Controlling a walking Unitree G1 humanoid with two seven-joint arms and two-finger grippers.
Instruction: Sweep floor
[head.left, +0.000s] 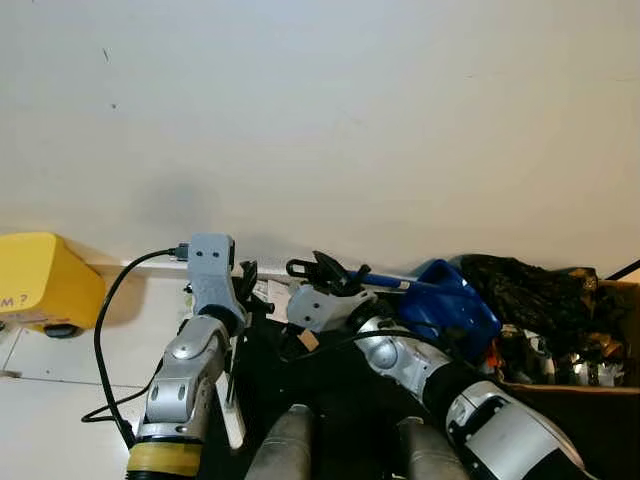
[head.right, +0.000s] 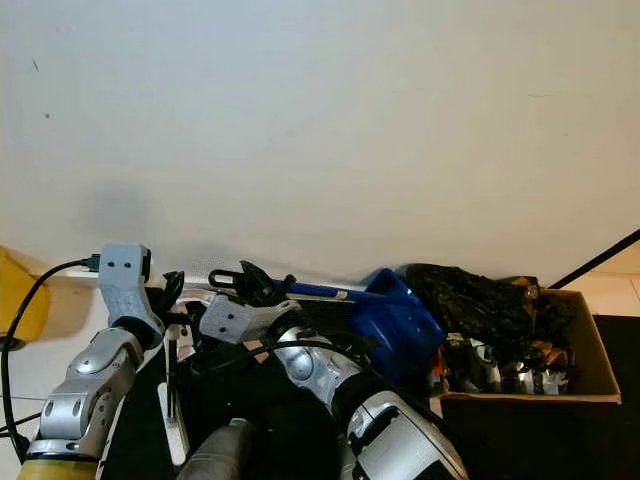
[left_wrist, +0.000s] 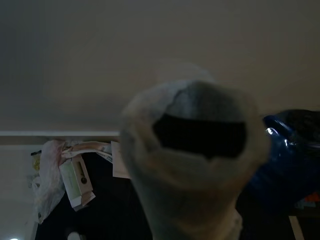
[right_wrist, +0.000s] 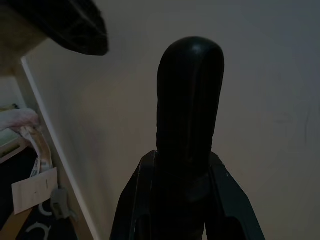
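Observation:
Next, my right gripper should move the blue dustpan (head.left: 455, 300) it already holds by its handle (head.left: 385, 281) in front of my feet, to collect what gets swept off the floor.
My left gripper (head.left: 246, 282) is raised close to the wall and shut on a white broom handle (head.left: 234, 405) that runs down past my forearm. The handle's hollow end (left_wrist: 195, 165) is blurred right in front of the left wrist camera. My right gripper (head.left: 325, 268) is held up beside it with its black fingers (right_wrist: 190, 110) shut on the black end of a dustpan's handle. The blue dustpan (head.left: 455, 300) with a blue handle (head.left: 387, 283) is near the wall just to the right of the right gripper. Paper scraps and a small carton (left_wrist: 75, 182) lie on the floor by the skirting.
The white wall is directly ahead and very near. A cardboard box (head.right: 590, 360) with a black bag (head.right: 470, 300) and cans stands at the right. A yellow object (head.left: 40, 280) sits at the left. A black cable (head.left: 105, 330) hangs off my left arm. Dark matting (head.right: 140, 420) lies below.

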